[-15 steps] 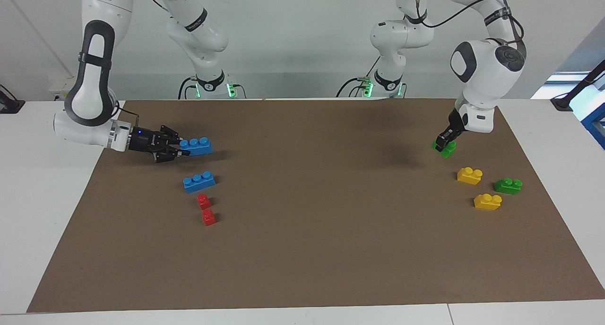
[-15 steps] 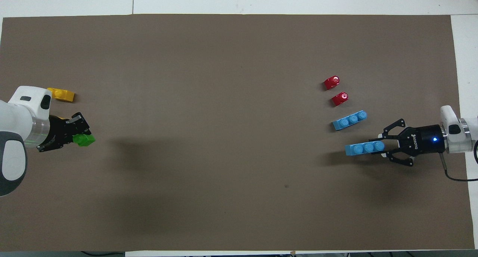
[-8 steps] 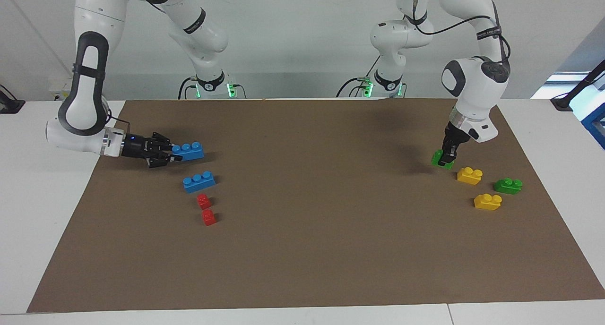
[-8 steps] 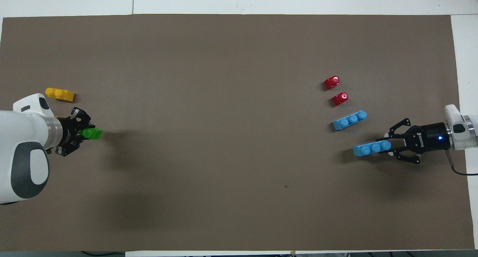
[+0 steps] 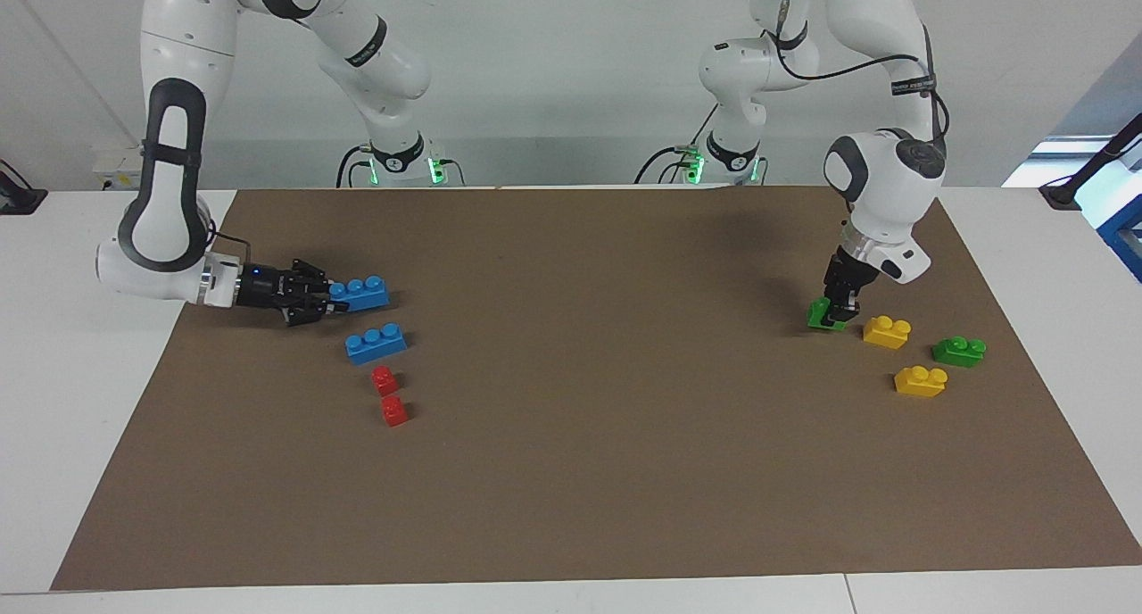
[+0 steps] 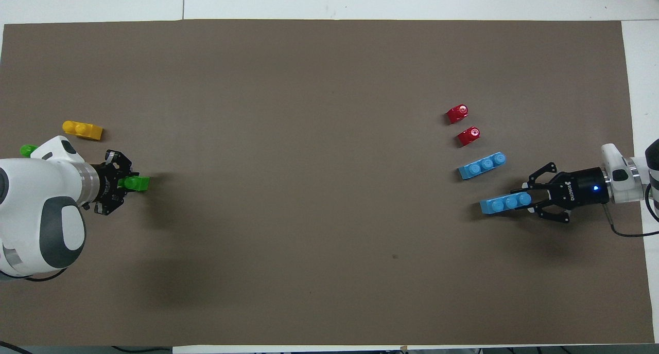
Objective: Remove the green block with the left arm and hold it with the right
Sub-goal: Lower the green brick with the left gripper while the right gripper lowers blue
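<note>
The blue brick's bottom is still above its shadow, so it is too early for my right gripper to release it. The brick should go about 4 cm toward the other blue brick and about 1 cm down onto the brown mat (image 5: 589,400) first.
The bright green block (image 5: 821,315) (image 6: 138,183) sits between the fingertips of my left gripper (image 5: 837,311) (image 6: 123,183), which is shut on it. The block is low over the brown mat (image 5: 589,400), close beside a yellow brick (image 5: 886,331); I cannot tell whether it touches the mat. My right gripper (image 5: 332,298) (image 6: 527,201) lies level and low at the right arm's end of the table. It is shut on the end of a blue three-stud brick (image 5: 361,292) (image 6: 504,204).
By the green block lie a second yellow brick (image 5: 920,381) and a darker green brick (image 5: 959,351). Near the right gripper lie another blue brick (image 5: 376,344) and two red bricks (image 5: 384,380) (image 5: 393,410). The mat's edge runs close beside both grippers.
My left gripper has come down with the green block and turned more upright, ending beside the yellow brick. My right gripper has sunk slightly with its blue brick.
</note>
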{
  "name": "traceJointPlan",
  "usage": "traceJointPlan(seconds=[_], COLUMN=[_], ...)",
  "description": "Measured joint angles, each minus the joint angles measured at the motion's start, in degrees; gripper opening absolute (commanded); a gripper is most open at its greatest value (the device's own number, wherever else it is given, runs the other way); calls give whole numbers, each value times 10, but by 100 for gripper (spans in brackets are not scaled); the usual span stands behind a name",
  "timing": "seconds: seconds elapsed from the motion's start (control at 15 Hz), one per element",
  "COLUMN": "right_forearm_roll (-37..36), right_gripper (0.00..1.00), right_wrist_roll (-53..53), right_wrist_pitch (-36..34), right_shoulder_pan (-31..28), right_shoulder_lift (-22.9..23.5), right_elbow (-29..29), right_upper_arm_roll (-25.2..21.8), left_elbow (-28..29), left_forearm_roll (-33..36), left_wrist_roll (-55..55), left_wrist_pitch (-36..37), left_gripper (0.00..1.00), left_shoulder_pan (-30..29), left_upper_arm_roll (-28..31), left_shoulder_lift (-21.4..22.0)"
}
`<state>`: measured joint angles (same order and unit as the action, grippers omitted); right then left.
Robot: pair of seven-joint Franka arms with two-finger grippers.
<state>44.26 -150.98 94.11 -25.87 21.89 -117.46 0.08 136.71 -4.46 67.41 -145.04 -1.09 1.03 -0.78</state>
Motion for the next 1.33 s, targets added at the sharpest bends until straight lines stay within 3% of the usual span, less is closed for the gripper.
traceJointPlan(seconds=[0.4, 0.53, 0.6, 0.67, 1.33], right_forearm_roll=[8, 8, 9, 12, 28], right_gripper=[0, 0, 0, 0, 0], right_wrist_roll=[-3, -3, -3, -3, -4], right_wrist_pitch=[13, 24, 30, 33, 53], right_shoulder_pan=[1, 3, 5, 7, 23], right_shoulder_lift=[10, 11, 11, 12, 13], right_elbow=[10, 10, 10, 10, 10], right_upper_arm_roll=[9, 11, 12, 12, 13], left_elbow=[-1, -2, -2, -2, -24], left_forearm_roll=[-7, -13, -13, -13, -13], left_wrist_roll=[5, 5, 5, 5, 5], left_wrist_pitch=[-18, -19, -19, -19, 8], left_gripper=[0, 50, 85, 100, 100], left_shoulder_pan=[-5, -10, -11, -12, -13], left_upper_arm_roll=[1, 1, 1, 1, 0], left_shoulder_lift=[-21, -22, -22, -23, -26])
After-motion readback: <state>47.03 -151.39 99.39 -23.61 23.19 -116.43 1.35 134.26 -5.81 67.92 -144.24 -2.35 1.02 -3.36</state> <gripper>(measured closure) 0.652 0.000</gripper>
